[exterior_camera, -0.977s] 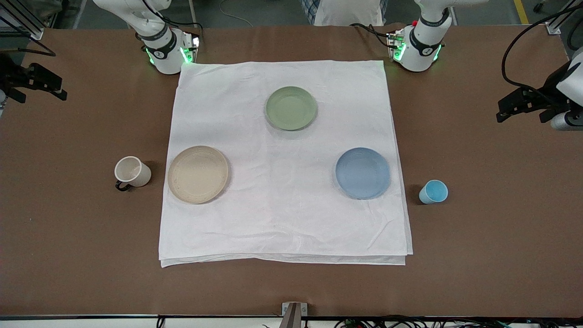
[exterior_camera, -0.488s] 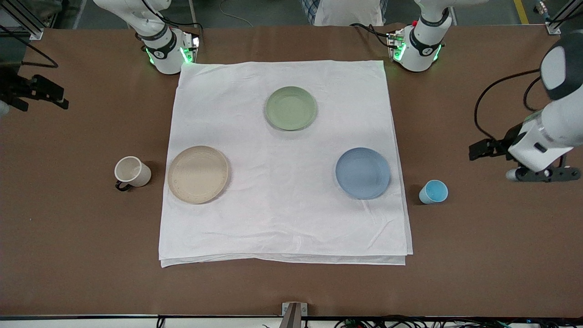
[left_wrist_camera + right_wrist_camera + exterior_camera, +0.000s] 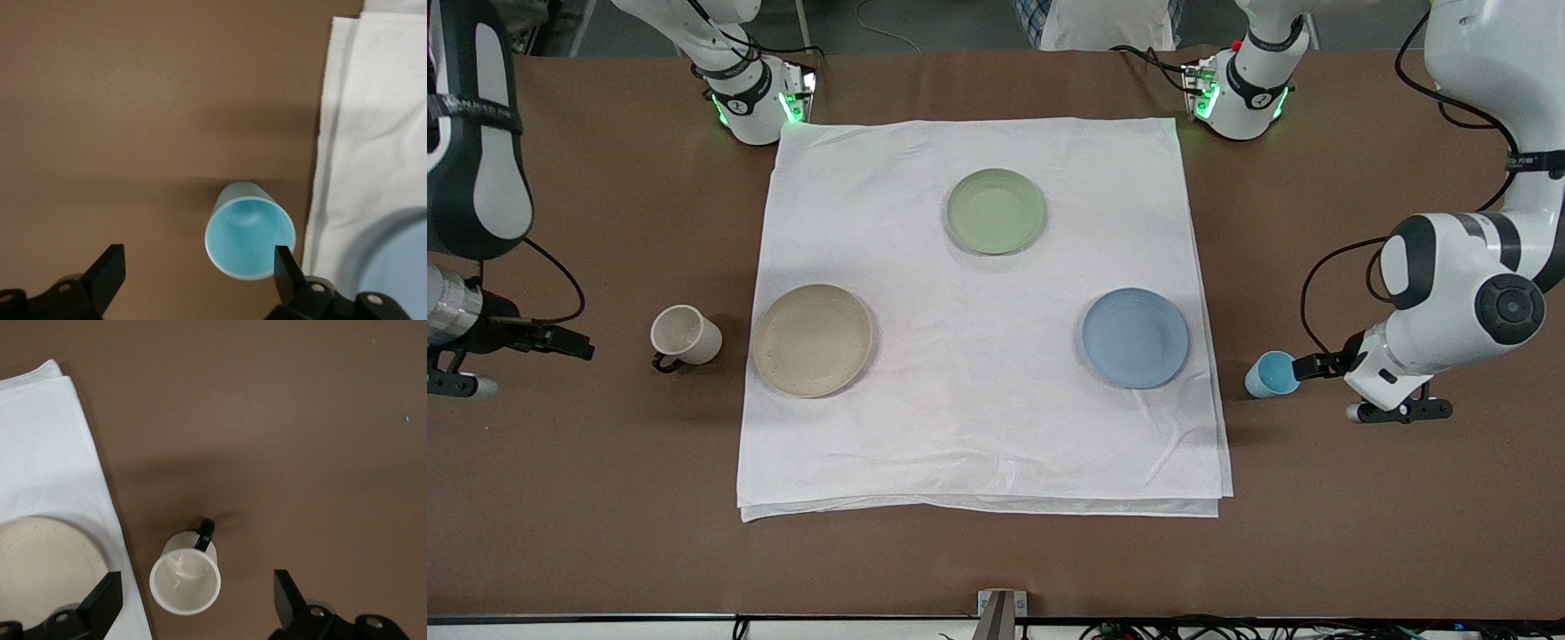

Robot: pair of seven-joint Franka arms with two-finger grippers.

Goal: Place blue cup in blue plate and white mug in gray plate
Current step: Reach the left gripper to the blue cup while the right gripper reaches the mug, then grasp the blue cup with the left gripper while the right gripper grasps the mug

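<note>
The white mug needs to go in the gray plate (image 3: 812, 340). My right gripper will grab the mug by its black handle (image 3: 668, 364) next.
The blue cup (image 3: 1272, 374) stands upright on the brown table beside the cloth, toward the left arm's end, next to the blue plate (image 3: 1136, 338). My left gripper (image 3: 1325, 366) hovers over the table beside the cup, open and empty. In the left wrist view the cup (image 3: 250, 230) sits just inside one finger of the left gripper (image 3: 199, 263). The white mug (image 3: 684, 335) stands upright beside the beige plate (image 3: 812, 340), toward the right arm's end. My right gripper (image 3: 551, 340) is open and empty. In the right wrist view the mug (image 3: 185, 580) lies below and between the fingers of the right gripper (image 3: 195, 587).
A white cloth (image 3: 978, 444) covers the middle of the table and carries the plates. A green plate (image 3: 995, 211) lies on it, farther from the front camera. The cloth edge shows in both wrist views, left (image 3: 373, 100) and right (image 3: 40, 440).
Both arms have swung in from the table's ends. The left gripper came down beside the blue cup; the right gripper came over the white mug. Cups and plates have not moved.
</note>
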